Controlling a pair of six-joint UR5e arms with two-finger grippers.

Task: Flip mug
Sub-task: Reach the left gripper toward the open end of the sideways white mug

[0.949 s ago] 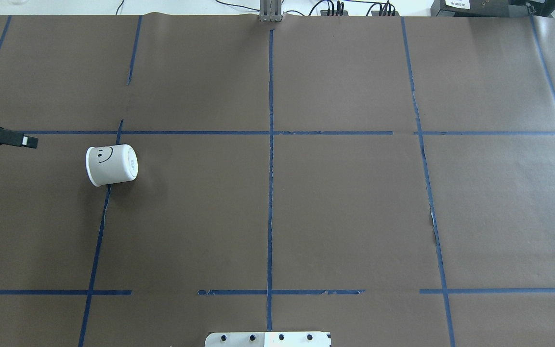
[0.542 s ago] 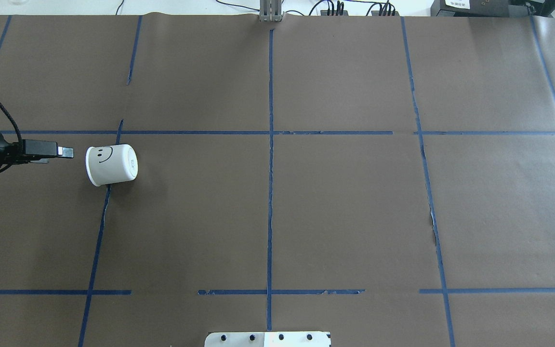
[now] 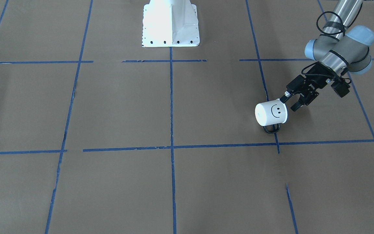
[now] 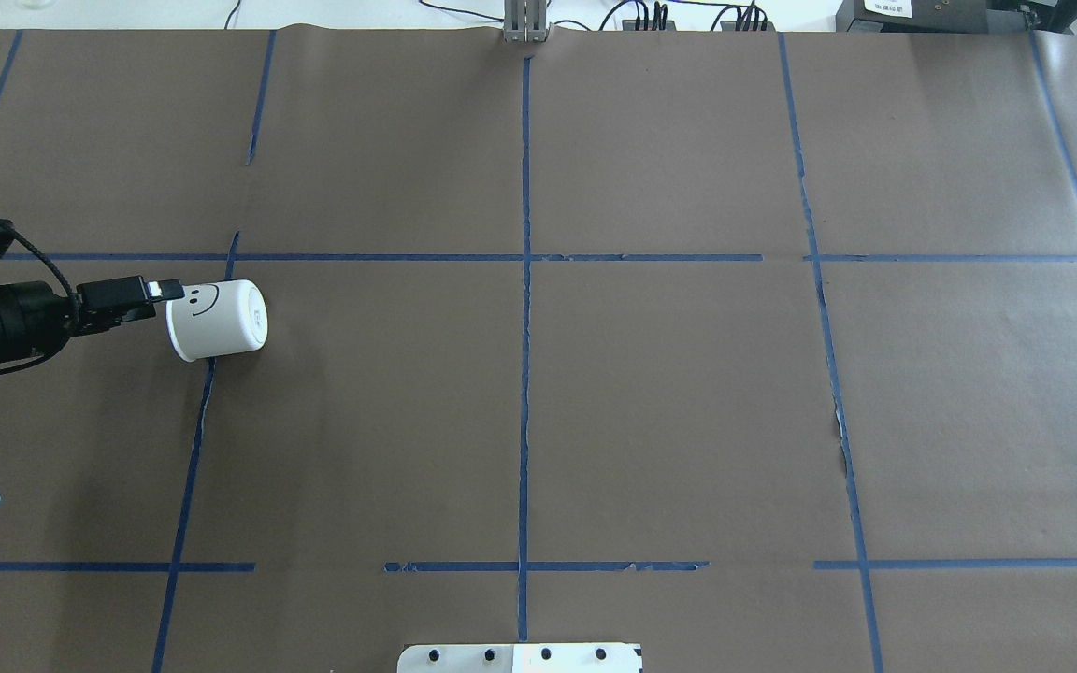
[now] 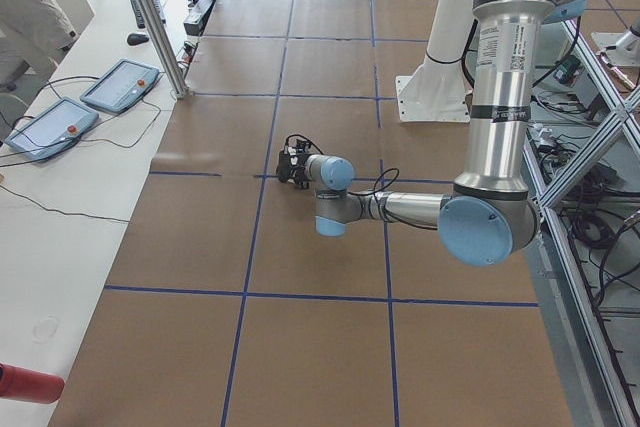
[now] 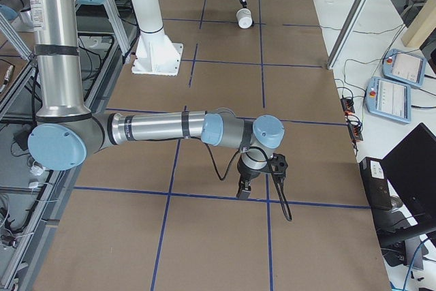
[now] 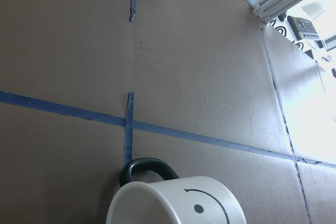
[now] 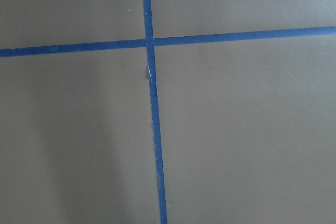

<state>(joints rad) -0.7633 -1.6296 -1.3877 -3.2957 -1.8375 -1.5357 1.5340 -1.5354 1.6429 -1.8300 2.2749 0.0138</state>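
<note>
The white mug is on its side, and I will flip it onto its base [image 3: 258,114]. My left gripper will grab the mug by its rim [image 3: 282,103] next.
The white mug [image 4: 216,320] with a black smiley face lies on its side on the left part of the table, its mouth towards my left arm. Its dark handle [image 3: 271,129] points to the far side and rests on the table. My left gripper [image 4: 161,295] is open at the mug's rim; one fingertip [image 3: 284,97] is at the rim's outer wall and the other finger [image 3: 295,106] is beside the mouth. The left wrist view shows the mug [image 7: 178,204] close below. My right gripper [image 6: 244,189] shows only in the exterior right view, so I cannot tell its state.
Brown paper with blue tape lines [image 4: 524,280] covers the table. The white robot base plate [image 4: 520,658] is at the near edge. Pendants and cables [image 5: 90,102] lie beyond the far edge.
My left gripper has moved right from the table's left edge up to the mug's rim. The mug has not moved.
</note>
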